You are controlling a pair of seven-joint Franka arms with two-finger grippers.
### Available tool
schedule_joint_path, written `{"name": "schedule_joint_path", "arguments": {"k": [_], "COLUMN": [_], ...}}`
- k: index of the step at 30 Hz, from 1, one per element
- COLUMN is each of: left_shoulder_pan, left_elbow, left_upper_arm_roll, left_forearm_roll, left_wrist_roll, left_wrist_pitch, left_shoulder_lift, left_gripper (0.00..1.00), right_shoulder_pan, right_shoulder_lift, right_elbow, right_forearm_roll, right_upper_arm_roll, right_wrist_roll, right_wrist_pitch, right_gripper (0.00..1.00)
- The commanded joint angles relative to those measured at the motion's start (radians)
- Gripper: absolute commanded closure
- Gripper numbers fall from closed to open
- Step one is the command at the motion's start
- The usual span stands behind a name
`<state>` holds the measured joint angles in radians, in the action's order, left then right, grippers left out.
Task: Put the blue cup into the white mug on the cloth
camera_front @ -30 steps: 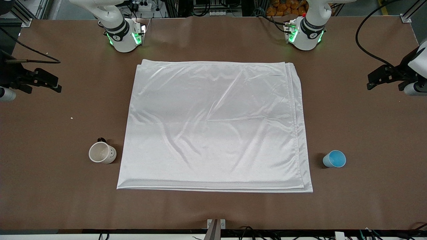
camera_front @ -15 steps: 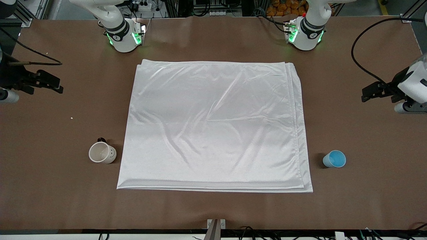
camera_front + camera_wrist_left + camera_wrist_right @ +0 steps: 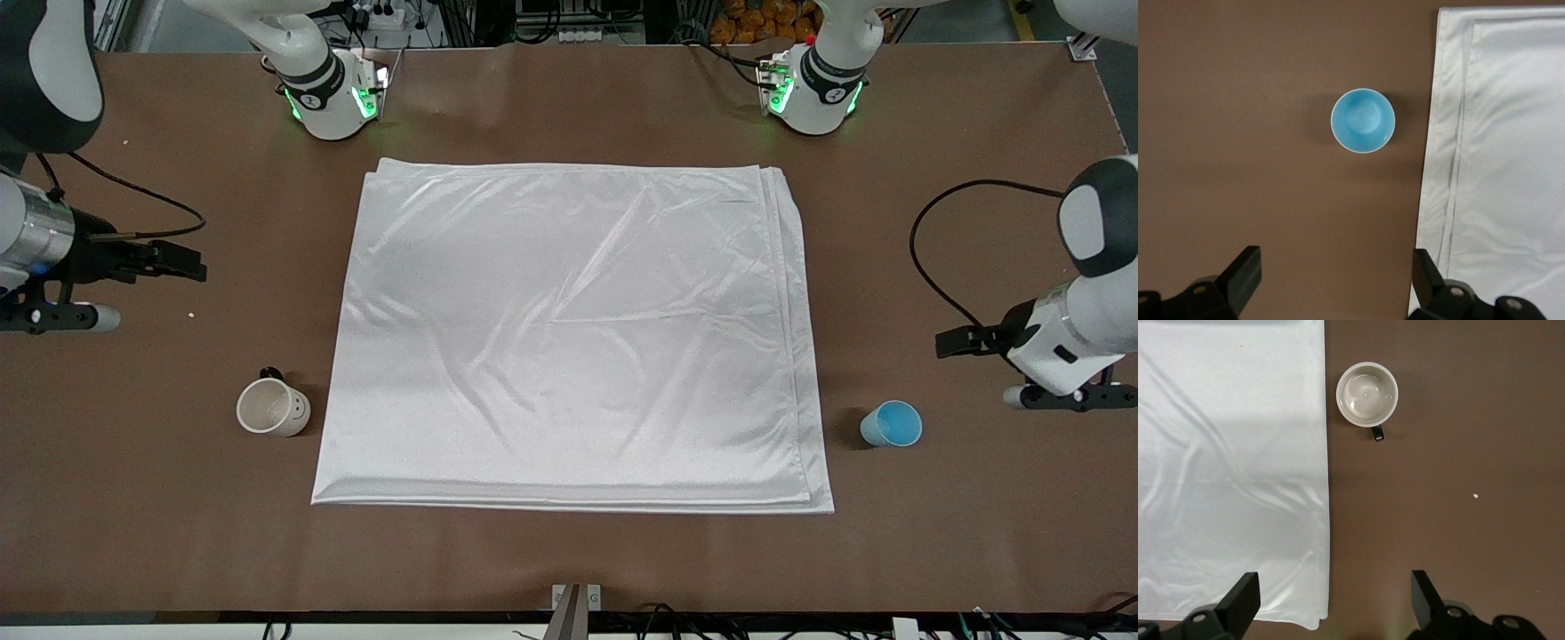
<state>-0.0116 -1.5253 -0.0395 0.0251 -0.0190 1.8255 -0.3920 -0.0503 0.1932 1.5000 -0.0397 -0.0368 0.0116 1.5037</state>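
Observation:
The blue cup should go into the white mug (image 3: 272,407), so my left gripper should next grab the cup by its rim (image 3: 904,404).
The blue cup (image 3: 891,423) stands upright on the bare brown table beside the cloth's edge at the left arm's end. The white mug (image 3: 272,407) stands upright on the table beside the cloth (image 3: 569,329) at the right arm's end, not on it. My left gripper (image 3: 956,342) is open and empty over bare table close to the blue cup. Its wrist view shows the cup (image 3: 1363,121) and cloth edge (image 3: 1498,167) ahead of the open gripper (image 3: 1335,277). My right gripper (image 3: 182,264) is open and empty over bare table. Its wrist view shows the mug (image 3: 1367,394), the cloth (image 3: 1231,467) and the gripper (image 3: 1331,597).
Both arm bases (image 3: 333,98) stand at the table's edge farthest from the front camera. A small white speck (image 3: 191,314) lies on the table near the right gripper. A black cable (image 3: 925,258) loops over the table by the left arm.
Both arms have swung in over the table. The left gripper has moved toward the blue cup, the right gripper toward the white mug. Cups and cloth have not moved.

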Motion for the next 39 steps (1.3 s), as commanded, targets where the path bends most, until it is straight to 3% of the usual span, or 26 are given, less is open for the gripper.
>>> {"name": "schedule_joint_path", "arguments": {"k": [1,7,13,32,39], "left_shoulder_pan": [0.009,0.027,0.045,0.048,0.044], "left_elbow": [0.04,0.042,0.042,0.04,0.04], "left_upper_arm_roll": [0.0,-0.002,-0.002,0.001,0.0], "left_forearm_roll": [0.018,0.018,0.016,0.013,0.01], "left_wrist_roll": [-0.007,-0.009,-0.01,-0.009,-0.001], "left_wrist_pitch": [0.035,0.098,0.175,0.336,0.368], "left_shoulder_lift": [-0.063,-0.122,-0.179,-0.307,-0.332], "left_gripper": [0.0,0.0,0.0,0.0,0.0], "right_shoulder_pan": [0.007,0.007,0.012,0.069,0.073], "right_shoulder_lift": [-0.017,-0.014,0.014,0.238,0.276], "right_elbow": [0.121,0.278,0.361,0.362,0.362], "right_forearm_roll": [-0.005,-0.005,-0.002,0.044,0.038], "right_upper_arm_roll": [0.003,0.003,0.003,0.003,0.003], "right_wrist_roll": [0.005,0.005,0.005,-0.134,-0.14], "right_wrist_pitch": [0.113,0.251,0.366,0.674,0.717], "right_gripper": [0.0,0.0,0.0,0.0,0.0]}}
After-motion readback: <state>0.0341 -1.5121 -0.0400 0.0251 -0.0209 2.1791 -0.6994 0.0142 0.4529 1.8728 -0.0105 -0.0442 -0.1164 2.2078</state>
